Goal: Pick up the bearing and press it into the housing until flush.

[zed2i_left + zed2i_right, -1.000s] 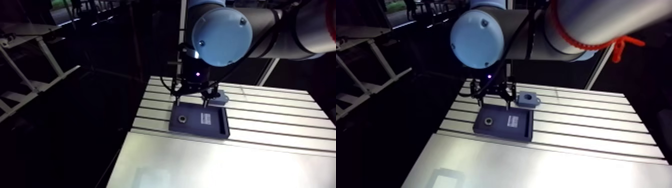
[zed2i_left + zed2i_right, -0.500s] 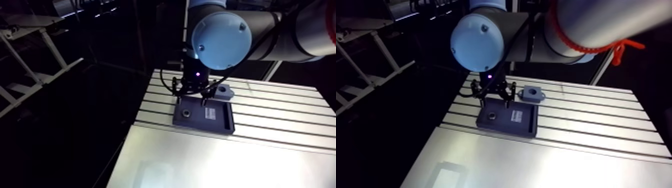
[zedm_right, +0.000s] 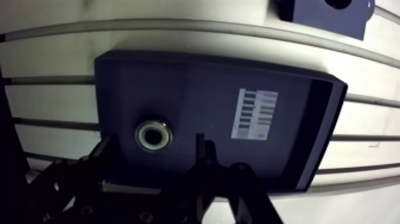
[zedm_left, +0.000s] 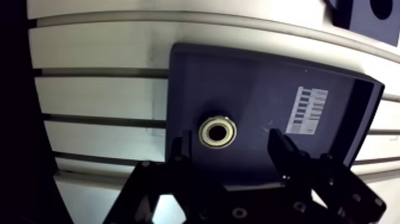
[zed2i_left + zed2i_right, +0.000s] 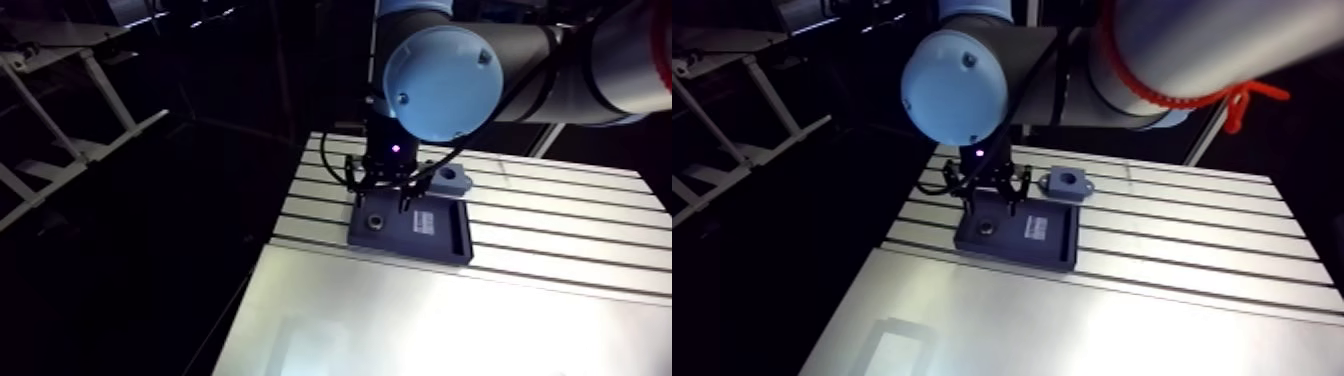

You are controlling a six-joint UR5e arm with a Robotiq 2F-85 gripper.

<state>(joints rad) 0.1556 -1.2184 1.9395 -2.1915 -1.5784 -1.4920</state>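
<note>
My gripper grabs the bearing by its outer rim (image 5: 375, 222) next, to press the bearing flush into the housing's round bore (image 5: 447, 173).
The bearing (image 4: 217, 131), a small metal ring, lies flat in a dark blue tray (image 4: 333, 104) that carries a white label (image 4: 307, 110). My gripper (image 4: 229, 148) hovers over the tray, open, with the bearing just ahead of the gap between its fingertips and nothing held. The housing (image 5: 1065, 186), a grey-blue block with a round bore, stands on the table just beyond the tray's far corner; in the wrist view only its edge (image 3: 324, 13) shows. In the arm view the gripper (image 5: 992, 202) hangs right above the tray's left end (image 5: 972, 236).
The tray rests across the slots of the aluminium table (image 5: 1192, 230). A smooth bright plate (image 5: 1072, 330) covers the table's near part. The table's left edge (image 5: 290, 200) lies close to the tray, with dark floor beyond.
The arm view has shifted as the arm moved. My gripper has come over the tray's bearing end and sits nearer the bearing than before. Tray, bearing and housing stay where they were.
</note>
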